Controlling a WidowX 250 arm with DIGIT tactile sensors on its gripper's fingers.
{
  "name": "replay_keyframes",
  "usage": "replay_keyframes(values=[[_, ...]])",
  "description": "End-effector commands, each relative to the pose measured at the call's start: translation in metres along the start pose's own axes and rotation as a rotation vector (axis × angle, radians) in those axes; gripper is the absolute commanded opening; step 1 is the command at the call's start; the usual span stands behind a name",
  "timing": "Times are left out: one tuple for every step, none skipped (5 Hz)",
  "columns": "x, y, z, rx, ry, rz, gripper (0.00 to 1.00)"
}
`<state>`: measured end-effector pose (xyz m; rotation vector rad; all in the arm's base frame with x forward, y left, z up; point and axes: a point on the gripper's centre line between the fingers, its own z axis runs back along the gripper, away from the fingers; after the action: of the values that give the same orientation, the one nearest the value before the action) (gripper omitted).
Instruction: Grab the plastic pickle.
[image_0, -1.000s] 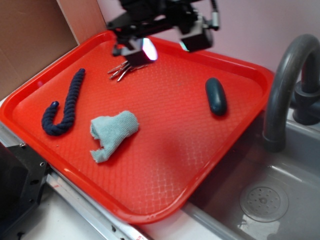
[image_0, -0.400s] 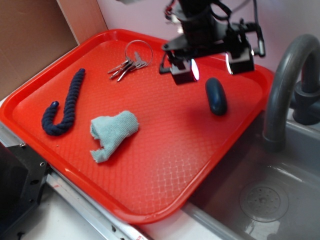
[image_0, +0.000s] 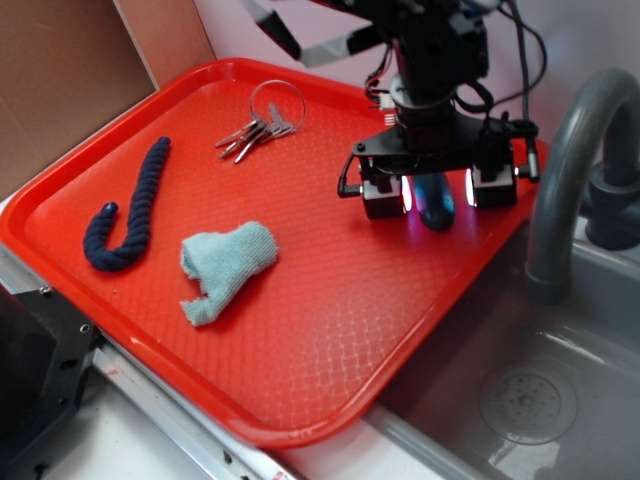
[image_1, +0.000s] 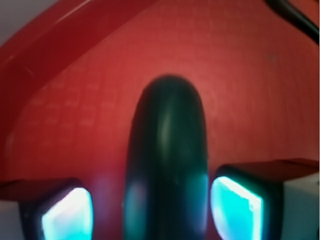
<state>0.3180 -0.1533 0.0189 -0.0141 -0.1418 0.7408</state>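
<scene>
The plastic pickle (image_0: 436, 208) is ready for my gripper to close on: my fingers are low on either side of the pickle.
The plastic pickle (image_0: 436, 208) is a dark blue-green capsule lying on the right part of the red tray (image_0: 300, 330). My gripper (image_0: 437, 192) is down low over it, open, one lit finger on each side of the pickle. In the wrist view the pickle (image_1: 166, 160) fills the middle, between the two glowing pads (image_1: 67, 215), with a gap on each side. The gripper (image_1: 151, 212) is not touching it as far as I can see.
A navy twisted rope (image_0: 130, 210) lies at the tray's left, a light blue cloth (image_0: 225, 265) in the middle, a bunch of keys (image_0: 262, 122) at the back. A grey sink (image_0: 520, 400) and its faucet (image_0: 570, 170) stand just right of the tray.
My gripper has moved from the tray's back by the keys to the right and down, and now straddles the pickle. The pickle and other objects have not moved.
</scene>
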Motion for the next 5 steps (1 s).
replay_keyframes(values=[[0.002,-0.010,-0.006,-0.018,-0.001,-0.001,0.00],[0.001,-0.008,-0.005,0.002,-0.009,-0.001,0.00],[0.000,-0.003,0.000,0.005,-0.021,0.007,0.00],[0.003,0.006,0.023,-0.026,0.004,-0.048,0.00],[0.009,0.027,0.073,-0.128,-0.005,-0.166,0.00]])
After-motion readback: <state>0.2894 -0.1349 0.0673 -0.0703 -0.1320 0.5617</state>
